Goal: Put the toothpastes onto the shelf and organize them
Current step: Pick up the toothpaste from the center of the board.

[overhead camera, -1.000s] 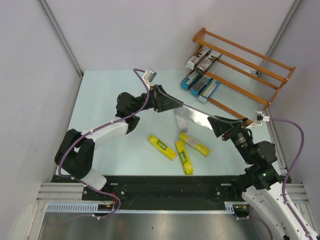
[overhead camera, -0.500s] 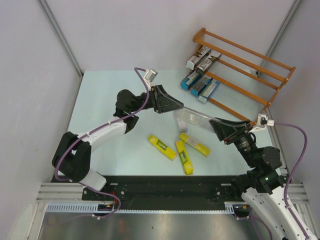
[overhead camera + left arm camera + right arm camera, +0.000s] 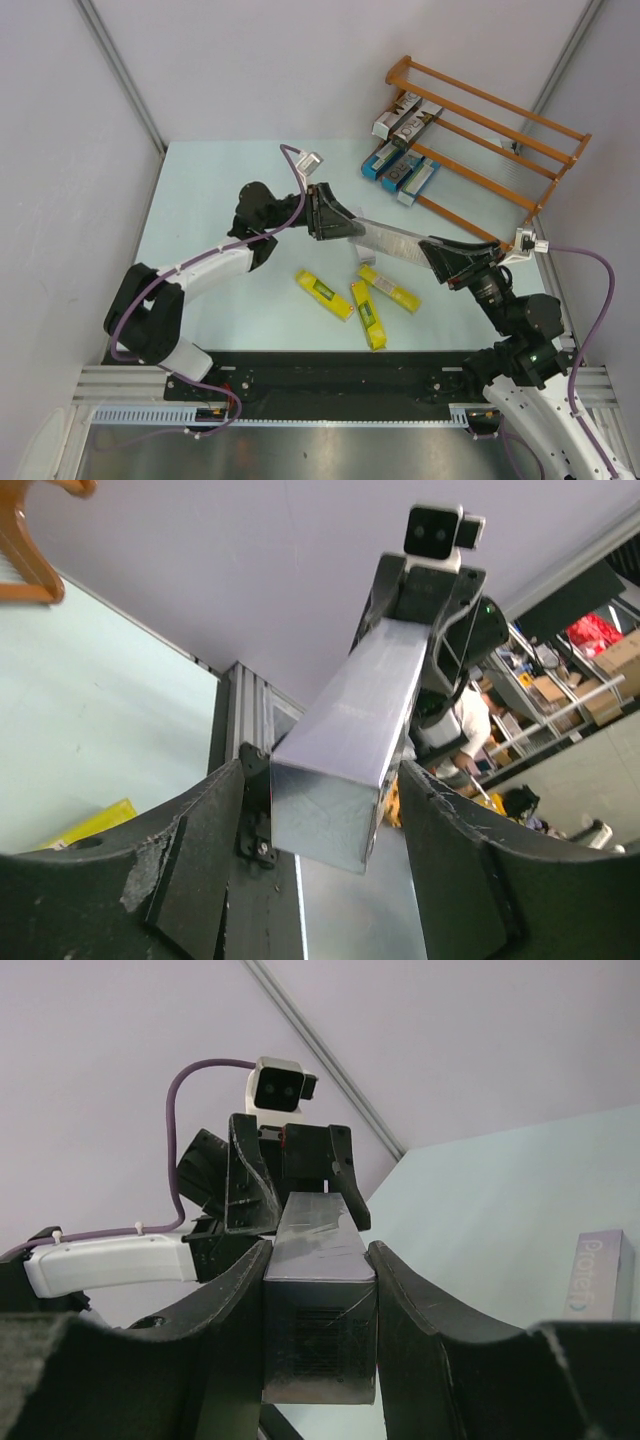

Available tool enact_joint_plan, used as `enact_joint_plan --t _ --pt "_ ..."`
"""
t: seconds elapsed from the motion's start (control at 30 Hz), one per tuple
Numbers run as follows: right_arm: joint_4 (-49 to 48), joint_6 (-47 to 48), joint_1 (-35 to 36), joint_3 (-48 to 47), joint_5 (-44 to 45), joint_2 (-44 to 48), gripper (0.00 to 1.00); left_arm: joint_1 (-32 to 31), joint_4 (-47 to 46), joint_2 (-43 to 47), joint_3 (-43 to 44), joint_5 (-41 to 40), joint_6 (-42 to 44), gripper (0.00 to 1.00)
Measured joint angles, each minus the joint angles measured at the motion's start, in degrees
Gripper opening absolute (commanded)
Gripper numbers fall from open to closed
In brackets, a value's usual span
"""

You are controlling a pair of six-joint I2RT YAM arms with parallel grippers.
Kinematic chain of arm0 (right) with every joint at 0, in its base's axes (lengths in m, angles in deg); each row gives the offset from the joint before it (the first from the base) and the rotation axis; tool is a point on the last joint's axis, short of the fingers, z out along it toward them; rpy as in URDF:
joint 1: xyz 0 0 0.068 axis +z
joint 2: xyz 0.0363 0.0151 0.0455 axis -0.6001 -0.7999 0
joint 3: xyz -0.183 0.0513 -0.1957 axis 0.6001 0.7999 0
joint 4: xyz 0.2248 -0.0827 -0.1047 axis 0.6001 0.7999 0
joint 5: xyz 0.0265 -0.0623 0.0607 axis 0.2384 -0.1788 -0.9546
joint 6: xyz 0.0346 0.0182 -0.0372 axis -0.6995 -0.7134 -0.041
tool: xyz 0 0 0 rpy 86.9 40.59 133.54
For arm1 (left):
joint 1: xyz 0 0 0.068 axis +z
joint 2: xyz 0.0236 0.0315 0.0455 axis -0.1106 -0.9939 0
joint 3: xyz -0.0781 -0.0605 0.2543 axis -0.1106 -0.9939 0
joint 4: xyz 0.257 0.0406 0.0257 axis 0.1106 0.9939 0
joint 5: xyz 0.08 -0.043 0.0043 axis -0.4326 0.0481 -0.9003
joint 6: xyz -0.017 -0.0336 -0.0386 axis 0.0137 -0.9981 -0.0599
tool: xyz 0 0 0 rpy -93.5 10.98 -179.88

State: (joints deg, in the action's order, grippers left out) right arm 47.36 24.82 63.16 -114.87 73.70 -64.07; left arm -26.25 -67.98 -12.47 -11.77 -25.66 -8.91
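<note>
My left gripper is to set the silver-grey toothpaste carton on the shelf, so it next needs to grab the carton by its plain square end (image 3: 364, 232) (image 3: 322, 815).
A silver-grey toothpaste carton (image 3: 392, 240) hangs in the air between both grippers. My right gripper (image 3: 441, 257) is shut on its right end, its fingers pressed on both sides (image 3: 320, 1260). My left gripper (image 3: 338, 222) stands around the other end (image 3: 325, 780) with a small gap on each side, open. Three yellow cartons (image 3: 368, 313) lie on the table in front. Another silver carton (image 3: 362, 258) lies under the held one; it also shows in the right wrist view (image 3: 598, 1275). The orange-brown shelf (image 3: 500, 125) at the back right holds two silver cartons (image 3: 408, 115) and several blue ones (image 3: 400, 170).
The shelf's right part has bare rails. Grey walls close the table at the back and on both sides. The arm bases stand on a black rail (image 3: 330, 385) at the near edge.
The left gripper has shifted slightly right and nearer along the silver carton. The right arm has risen a little. The carton stays held between them.
</note>
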Motion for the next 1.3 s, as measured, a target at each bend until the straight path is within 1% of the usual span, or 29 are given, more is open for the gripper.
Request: enact_joint_plan --t 0.07,0.13,0.17,0.2,0.27,0.3,0.37,0.4,0.43,0.47,0.53,0.57,0.63,0.67,0.73,0.77,0.87,0.9,1.0,1.13,1.2,1.23,1.3 --pt "-0.1 0.0 0.0 0.0 -0.1 0.0 0.18 -0.2 -0.6 0.0 -0.7 1.3 -0.1 0.69" --pt "-0.2 0.0 -0.1 0.0 -0.3 0.0 0.18 -0.3 -2.4 0.0 -1.7 2.6 -0.3 0.65" --pt "-0.2 0.0 -0.2 0.0 -0.6 0.0 0.18 -0.3 -3.7 0.0 -2.3 3.0 -0.9 0.61" --pt "-0.2 0.0 -0.2 0.0 -0.7 0.0 0.18 -0.3 -5.4 -0.1 -2.7 3.7 -1.8 0.51" --pt "-0.4 -0.3 -0.2 0.0 -1.2 0.0 0.18 -0.4 -9.2 -0.5 -3.1 4.4 -4.0 0.42" --pt "-1.0 -0.5 -0.2 0.0 -1.4 0.0 0.18 -0.3 -11.7 -1.0 -3.3 4.6 -5.4 0.35" --pt "-1.7 -0.3 -0.2 0.0 -1.8 0.1 0.18 -0.2 -16.2 -2.4 -3.3 5.2 -8.6 0.30" --pt "-1.7 -0.3 -0.2 0.0 -1.8 0.1 0.18 -0.2 -18.3 -3.3 -3.2 5.3 -10.2 0.26" --pt "-1.6 -0.3 -0.2 0.0 -1.8 0.1 0.19 -0.2 -20.2 -4.4 -3.2 5.4 -11.9 0.24" --pt "-1.4 -0.4 -0.2 0.0 -1.7 0.1 0.24 -0.2 -21.3 -5.2 -3.2 5.4 -13.0 0.22" --pt "-0.8 -0.8 -0.4 0.0 -1.4 0.1 0.35 -0.2 -23.4 -6.8 -3.2 5.7 -15.7 0.22" --pt "-0.4 -1.0 -0.4 0.0 -1.1 0.1 0.49 -0.2 -24.1 -7.3 -3.2 5.7 -16.7 0.21" --pt "0.5 -1.5 -0.4 0.1 -0.3 0.5 0.64 -0.2 -24.8 -7.8 -3.2 5.8 -18.0 0.20" --pt "0.8 -1.5 -0.4 0.1 0.3 0.9 0.75 -0.3 -24.6 -7.8 -3.2 6.0 -18.9 0.19" --pt "1.2 -1.6 -0.4 0.1 2.1 2.3 0.83 -0.3 -24.5 -7.8 -3.2 6.4 -19.8 0.17" --pt "1.6 -1.5 -0.4 0.1 3.2 3.3 0.90 -0.3 -24.4 -7.8 -3.2 6.6 -20.0 0.15" --pt "3.2 -1.5 -0.4 0.1 6.9 5.8 0.99 -0.2 -24.3 -7.4 -3.8 6.3 -18.5 0.11" --pt "4.0 -1.4 -0.4 0.1 8.3 6.5 0.99 -0.2 -24.0 -7.0 -4.3 6.0 -17.8 0.11" --pt "7.4 -1.6 -0.4 0.1 12.5 7.9 1.00 -0.2 -18.9 -4.0 -6.3 3.2 -12.6 0.10" --pt "11.8 -1.7 -0.4 0.0 17.2 8.7 1.00 -0.2 -9.7 1.3 -9.5 -3.3 -6.4 0.04" --pt "13.8 -2.1 -0.4 0.0 19.3 9.3 1.00 -0.2 -6.9 3.0 -11.4 -7.3 -5.0 0.03" --pt "14.9 -2.4 -0.4 -0.1 20.7 9.6 0.99 -0.2 -5.4 4.0 -13.4 -10.6 -4.9 0.02" --pt "16.6 -3.3 -0.4 -0.4 23.0 10.1 1.00 -0.3 -3.8 4.7 -15.3 -13.8 -4.9 0.02"
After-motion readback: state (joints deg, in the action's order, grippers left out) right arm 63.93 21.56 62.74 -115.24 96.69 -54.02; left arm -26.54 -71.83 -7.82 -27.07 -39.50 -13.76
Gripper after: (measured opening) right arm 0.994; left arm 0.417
